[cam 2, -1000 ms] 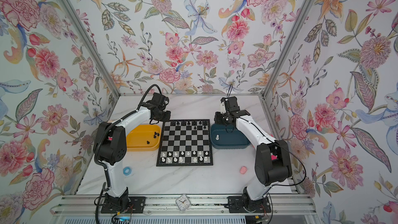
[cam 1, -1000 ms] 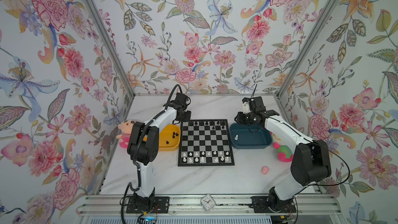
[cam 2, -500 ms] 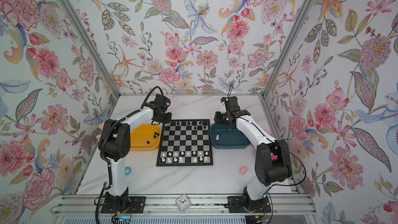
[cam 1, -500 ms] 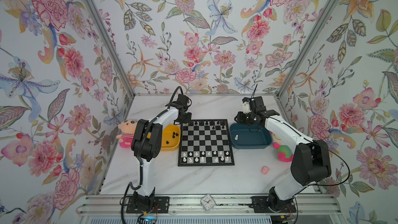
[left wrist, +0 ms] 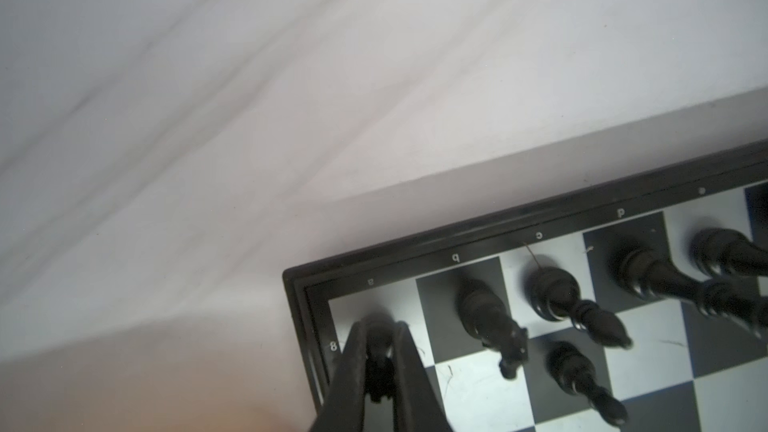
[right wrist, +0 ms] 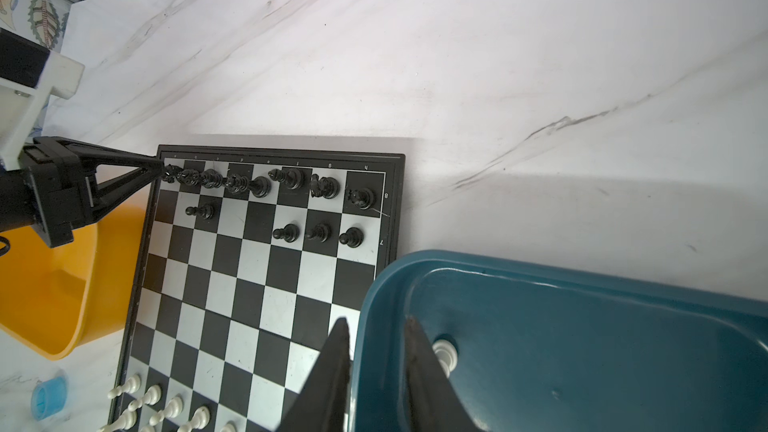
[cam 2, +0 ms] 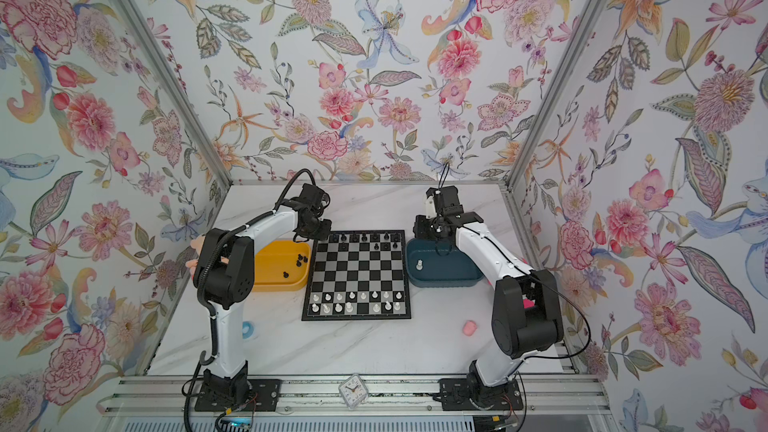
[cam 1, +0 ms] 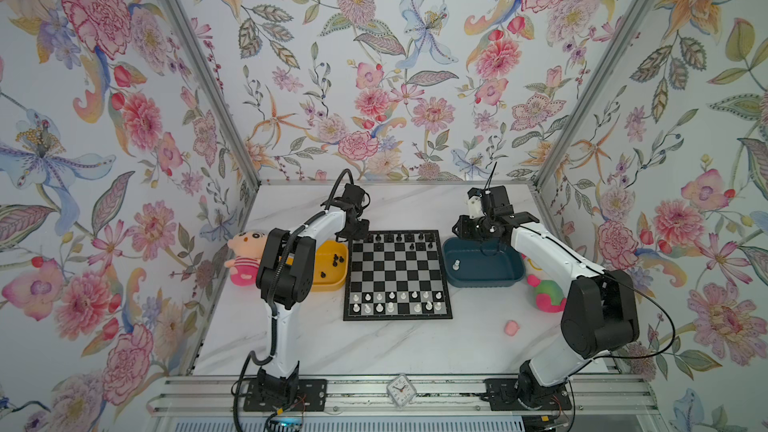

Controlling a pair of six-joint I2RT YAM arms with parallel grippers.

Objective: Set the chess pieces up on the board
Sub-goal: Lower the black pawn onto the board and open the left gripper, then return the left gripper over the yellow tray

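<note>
My left gripper will open now. The black piece's base is in the board's far corner square, so the piece would stay standing on that square.
The board [cam 1: 397,317] [cam 2: 356,317] lies mid-table, with black chess pieces [cam 1: 399,238] on its far rows and white ones [cam 1: 395,301] on its near rows. My left gripper [cam 1: 360,238] [left wrist: 380,326] is shut on a black piece [left wrist: 378,349] over the board's [left wrist: 498,234] far left corner square. It also shows from the right wrist view as the left gripper [right wrist: 162,170]. My right gripper [cam 1: 463,234] [right wrist: 374,324] hangs open and empty above the blue tray's left rim, beside a white piece [right wrist: 444,353] [cam 1: 456,264] lying in that tray.
A yellow tray [cam 1: 330,284] left of the board holds a few black pieces [cam 1: 337,259]. The blue tray [cam 1: 486,282] sits on the right. A plush doll [cam 1: 245,259], a green-pink plush [cam 1: 548,295], a pink bit [cam 1: 512,327] and a small blue ring [cam 2: 248,328] lie around.
The left arm has lowered its gripper and the black piece over the board's far left corner. The right arm has hardly moved.
</note>
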